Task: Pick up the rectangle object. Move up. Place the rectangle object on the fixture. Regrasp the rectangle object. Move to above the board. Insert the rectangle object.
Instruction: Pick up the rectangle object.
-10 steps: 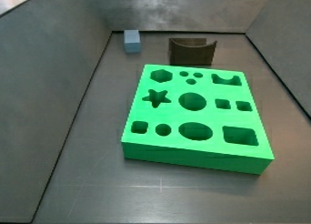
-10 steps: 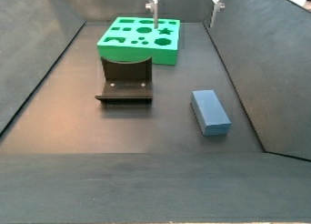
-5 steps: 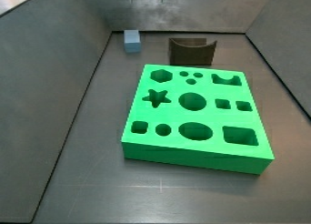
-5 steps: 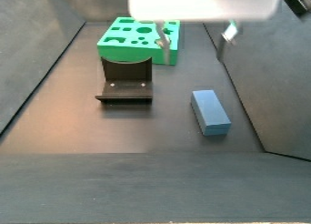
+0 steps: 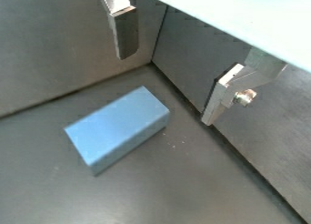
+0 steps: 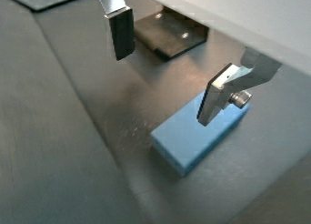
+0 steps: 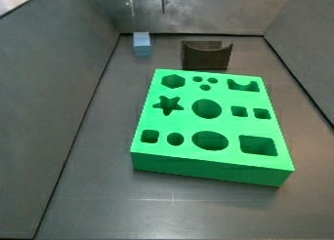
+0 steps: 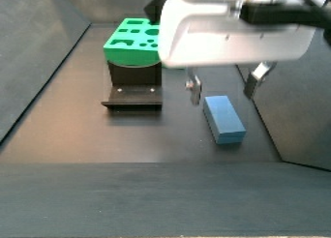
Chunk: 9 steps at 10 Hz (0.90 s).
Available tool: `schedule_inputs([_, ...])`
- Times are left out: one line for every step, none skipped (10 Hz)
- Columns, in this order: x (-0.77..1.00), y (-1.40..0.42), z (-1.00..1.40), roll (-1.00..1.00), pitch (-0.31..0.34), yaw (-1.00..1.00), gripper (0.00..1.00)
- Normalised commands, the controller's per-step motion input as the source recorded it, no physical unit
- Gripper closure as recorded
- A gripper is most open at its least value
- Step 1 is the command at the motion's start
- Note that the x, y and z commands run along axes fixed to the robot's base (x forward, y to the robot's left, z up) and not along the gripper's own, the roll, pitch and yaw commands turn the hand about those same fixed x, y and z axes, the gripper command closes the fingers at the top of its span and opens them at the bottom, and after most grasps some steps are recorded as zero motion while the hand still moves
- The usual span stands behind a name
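My gripper grabs the rectangle object by its long sides next, to set it on the fixture [image 7: 206, 55] for regrasping.
The rectangle object, a grey-blue block [image 8: 225, 119], lies flat on the dark floor close to a side wall; both wrist views show it [image 5: 115, 129] [image 6: 195, 141], and a side view shows it at the far end [image 7: 141, 42]. My gripper [image 8: 227, 85] hangs open above the block's far end, fingers [image 5: 125, 32] spread wide with nothing between them [image 6: 170, 68]. The dark fixture [image 8: 134, 90] [image 7: 206, 55] [image 6: 170, 36] stands beside the block. The green board [image 7: 209, 122] [image 8: 135, 39] with its cut-outs lies beyond the fixture.
Grey walls [image 5: 231, 45] close in the floor on all sides; one runs right next to the block. The arm's white body [image 8: 239, 34] hides part of the board in a side view.
The gripper has come down from high over the board's end to just above the blue block. Block, fixture and board have not moved.
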Motion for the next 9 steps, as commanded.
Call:
schedule_inputs([0.27,0.03,-1.0,0.06,-0.053,0.07,0.0])
schedule_inputs([0.22,0.0,-1.0,0.09,-0.009,0.01,0.0])
schedule_inputs([0.11,-0.08,-1.0,0.15,-0.004,-0.16,0.0])
schedule_inputs([0.0,-0.08,-0.95,0.16,-0.003,-0.58,0.0])
schedule_inputs([-0.09,0.0,-0.92,0.13,0.0,-0.64,0.0])
schedule_inputs([-0.29,0.0,-0.91,0.13,0.0,-0.57,0.0])
schedule_inputs([-0.37,0.0,-0.88,0.15,-0.016,-0.47,0.0])
schedule_inputs([-0.43,0.0,-0.89,0.15,-0.027,-0.41,0.0])
schedule_inputs([-0.51,0.01,-0.95,0.13,-0.039,-0.3,0.0])
